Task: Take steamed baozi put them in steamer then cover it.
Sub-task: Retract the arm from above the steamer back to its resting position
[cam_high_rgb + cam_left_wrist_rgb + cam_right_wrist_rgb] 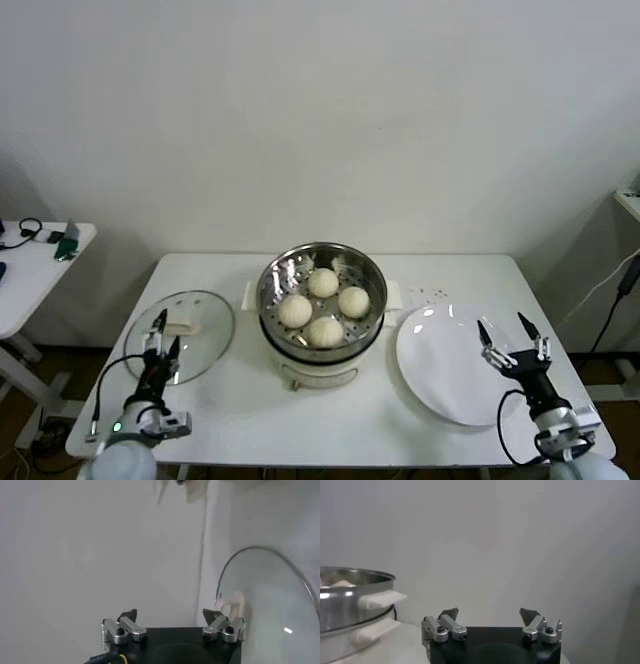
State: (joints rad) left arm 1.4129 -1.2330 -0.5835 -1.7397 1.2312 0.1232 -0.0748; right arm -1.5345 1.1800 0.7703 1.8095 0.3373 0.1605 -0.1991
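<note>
My left gripper is to grab the glass lid by its cream handle (182, 327) (232, 602) next, so that the lid can cover the steamer.
Several cream-white steamed baozi (323, 283) lie on the perforated tray inside the steamer (268, 282), a shiny steel pot at the middle of the table. The cover (205, 335), a clear glass lid with a cream handle (182, 327), lies flat on the table left of the steamer. My left gripper (168, 328) hangs over the cover's near-left part, open and empty. In the left wrist view the gripper (170, 613) has the cover (270, 590) just beyond it. My right gripper (502, 322) stands open and empty over the white plate (440, 375). The right wrist view shows this gripper (489, 611) beside the steamer (350, 600).
The white table (330, 425) ends close in front of both arms. A white wall stands behind it. A small side table (30, 270) with cables and small items is at the far left.
</note>
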